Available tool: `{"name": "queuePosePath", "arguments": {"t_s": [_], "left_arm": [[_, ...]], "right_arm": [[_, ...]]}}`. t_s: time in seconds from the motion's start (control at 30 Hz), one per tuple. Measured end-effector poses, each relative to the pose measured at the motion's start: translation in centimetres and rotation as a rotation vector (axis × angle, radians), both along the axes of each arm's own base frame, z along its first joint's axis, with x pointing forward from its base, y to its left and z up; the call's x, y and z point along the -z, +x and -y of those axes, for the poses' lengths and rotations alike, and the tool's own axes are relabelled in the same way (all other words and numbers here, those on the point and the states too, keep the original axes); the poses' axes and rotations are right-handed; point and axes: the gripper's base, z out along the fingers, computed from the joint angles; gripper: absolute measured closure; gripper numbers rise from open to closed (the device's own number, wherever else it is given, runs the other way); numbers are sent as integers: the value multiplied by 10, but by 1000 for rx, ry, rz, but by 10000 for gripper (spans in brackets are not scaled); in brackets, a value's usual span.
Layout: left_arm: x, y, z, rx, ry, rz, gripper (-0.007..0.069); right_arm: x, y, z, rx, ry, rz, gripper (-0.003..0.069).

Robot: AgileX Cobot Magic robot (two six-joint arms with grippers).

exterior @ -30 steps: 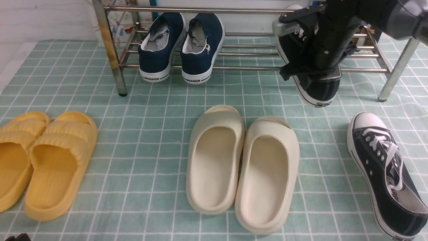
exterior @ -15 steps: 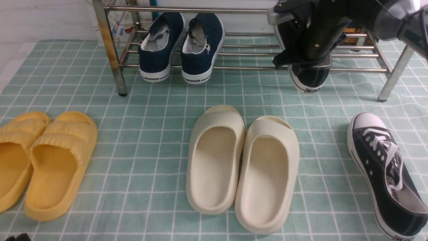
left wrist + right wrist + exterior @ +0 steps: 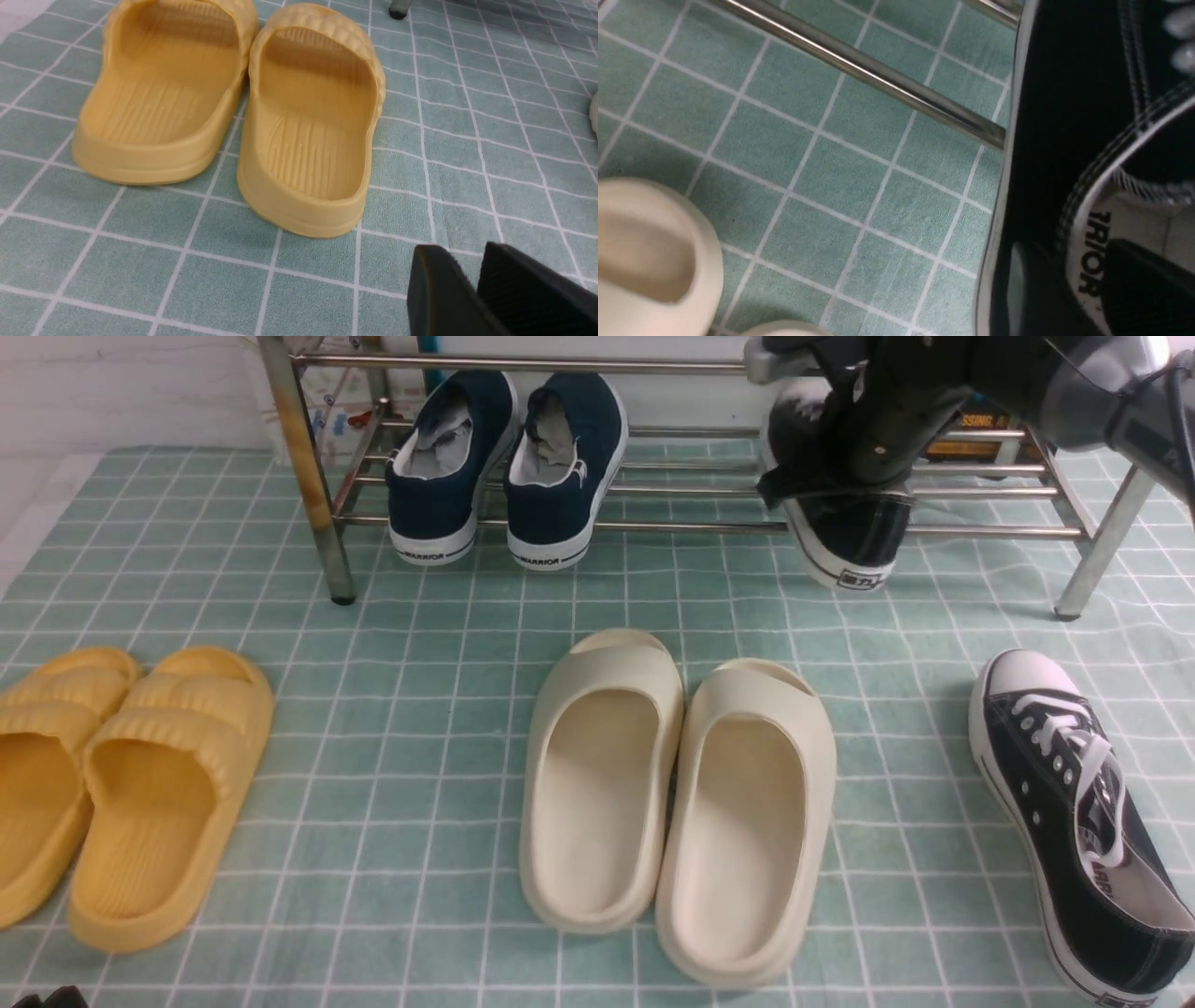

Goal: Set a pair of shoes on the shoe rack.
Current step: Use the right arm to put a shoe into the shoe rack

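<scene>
I should next grab the other black sneaker with my right gripper by the side of its collar [image 3: 1070, 846], to pair it on the shoe rack.
One black canvas sneaker [image 3: 854, 546] lies on the steel shoe rack [image 3: 653, 527] at its right end, its heel hanging over the front bar. My right gripper [image 3: 840, 490] is at that shoe's collar. In the right wrist view its fingers [image 3: 1069, 245] stand apart on either side of the shoe's side wall [image 3: 1045, 140], one outside and one against the grey lining. The other black sneaker [image 3: 1074, 821] lies on the cloth at the near right, toe away from me. My left gripper [image 3: 467, 249] hovers low over the cloth near the yellow slides, slightly open and holding nothing.
Navy sneakers [image 3: 504, 467] fill the rack's left part. Cream slides [image 3: 672, 803] sit mid-floor and yellow slides [image 3: 121, 784] at the near left. The rack's right leg [image 3: 1102, 551] stands beside my right arm. A rack bar [image 3: 859, 70] crosses under the right wrist.
My right arm moved the black sneaker back and set it on the rack, heel still hanging over the front bar. Its jaws have parted. The left arm stayed put.
</scene>
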Motion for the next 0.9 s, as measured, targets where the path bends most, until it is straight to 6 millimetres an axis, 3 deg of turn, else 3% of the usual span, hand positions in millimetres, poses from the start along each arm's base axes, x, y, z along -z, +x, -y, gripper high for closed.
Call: {"name": "queuePosePath", "arguments": {"t_s": [0.17,0.37,0.5,0.77,0.9], "left_arm": [[0,0,0,0,0,0,464],[0,0,0,0,0,0,457],[0,0,0,0,0,0,452],[0,0,0,0,0,0,446],[0,0,0,0,0,0,442]], "right_arm": [[-11,-1,1,17,11,8,267],[-37,-12,5,31,-10,-53,256],[-57,-19,7,-14,-38,-47,324],[-93,-54,16,-61,-22,-32,617],[-77,-77,28,-60,-84,-130,662]]}}
